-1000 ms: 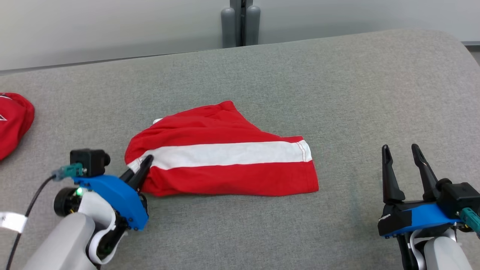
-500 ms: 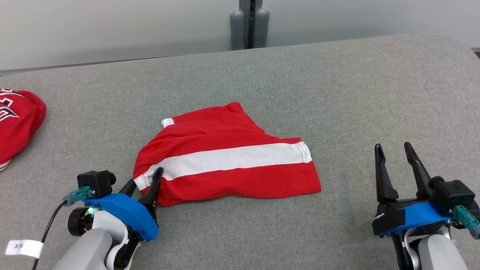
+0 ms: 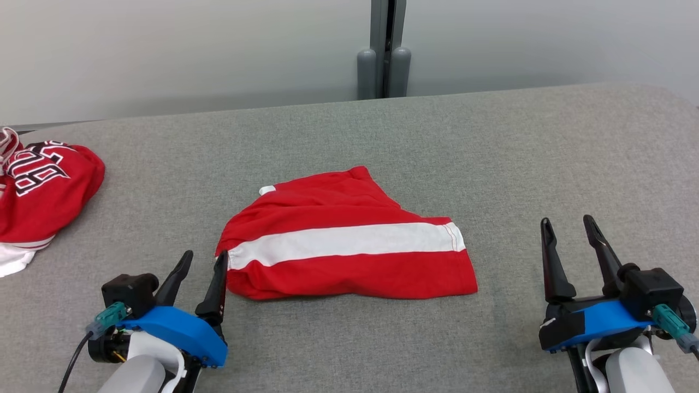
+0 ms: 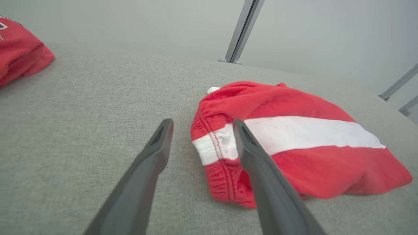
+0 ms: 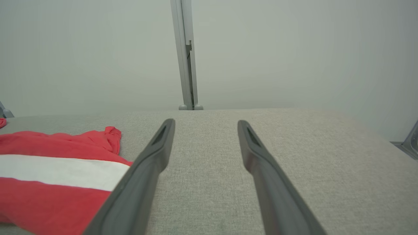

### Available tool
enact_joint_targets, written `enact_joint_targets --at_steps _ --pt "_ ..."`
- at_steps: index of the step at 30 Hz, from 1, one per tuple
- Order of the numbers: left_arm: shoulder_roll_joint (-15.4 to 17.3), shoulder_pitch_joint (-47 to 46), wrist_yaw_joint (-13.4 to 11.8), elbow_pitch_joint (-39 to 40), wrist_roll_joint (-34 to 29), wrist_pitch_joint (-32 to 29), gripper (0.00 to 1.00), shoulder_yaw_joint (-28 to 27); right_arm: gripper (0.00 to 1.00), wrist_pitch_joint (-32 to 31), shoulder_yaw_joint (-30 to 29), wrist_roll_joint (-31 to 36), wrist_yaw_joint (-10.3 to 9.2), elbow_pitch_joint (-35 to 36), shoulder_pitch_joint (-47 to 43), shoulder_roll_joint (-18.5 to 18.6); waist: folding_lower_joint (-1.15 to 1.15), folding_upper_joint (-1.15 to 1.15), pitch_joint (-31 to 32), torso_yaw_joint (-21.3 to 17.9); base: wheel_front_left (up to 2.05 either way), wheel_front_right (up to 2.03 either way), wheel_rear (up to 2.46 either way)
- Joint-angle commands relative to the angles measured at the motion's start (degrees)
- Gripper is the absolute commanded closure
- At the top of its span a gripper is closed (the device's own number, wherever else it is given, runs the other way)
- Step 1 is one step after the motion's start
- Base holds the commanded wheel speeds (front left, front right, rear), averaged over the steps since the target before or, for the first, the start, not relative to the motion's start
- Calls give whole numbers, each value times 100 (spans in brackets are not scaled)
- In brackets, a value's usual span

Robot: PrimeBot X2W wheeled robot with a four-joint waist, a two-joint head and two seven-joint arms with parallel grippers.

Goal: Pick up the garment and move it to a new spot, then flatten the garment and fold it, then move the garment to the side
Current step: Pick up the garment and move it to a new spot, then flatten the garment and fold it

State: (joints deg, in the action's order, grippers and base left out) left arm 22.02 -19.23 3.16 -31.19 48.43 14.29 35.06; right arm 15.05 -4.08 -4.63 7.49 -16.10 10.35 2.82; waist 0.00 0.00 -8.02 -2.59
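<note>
My right gripper grabs the hem edge at the white band's end [image 3: 457, 237] next, since the garment's red cloth [image 3: 367, 275] lies rumpled and slack on the table.
The garment [image 3: 349, 240] is red with a white band, folded and lying in the middle of the grey cushioned surface; it also shows in the left wrist view [image 4: 294, 143] and the right wrist view [image 5: 55, 176]. My left gripper [image 3: 205, 255] stands open just off the garment's left end, nothing between its fingers [image 4: 153, 156]. In the left wrist view the left gripper [image 4: 201, 122] has its right finger in front of the white band's hem. My right gripper [image 3: 565, 221] is open well to the right of the garment, empty, and the right gripper [image 5: 205, 121] points over bare cushion.
A second red jersey with white lettering [image 3: 43, 191] lies bunched at the far left edge. A grey post [image 3: 385, 60] stands behind the surface against a pale wall. The cushion's rounded right corner [image 3: 671, 103] drops off at the far right.
My left gripper has let go of the garment's left end, opened wide and drawn back a little. The garment stays put. The head camera has tilted, shifting the whole picture; the right gripper stays open.
</note>
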Motion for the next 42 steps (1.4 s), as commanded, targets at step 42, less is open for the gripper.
enact_joint_targets --at_steps 42 --pt "-1735 1979 33 1430 -2764 93 0 -3189 0 20 593 -215 1 -254 -283 14 0 0 324 68 0 0 0"
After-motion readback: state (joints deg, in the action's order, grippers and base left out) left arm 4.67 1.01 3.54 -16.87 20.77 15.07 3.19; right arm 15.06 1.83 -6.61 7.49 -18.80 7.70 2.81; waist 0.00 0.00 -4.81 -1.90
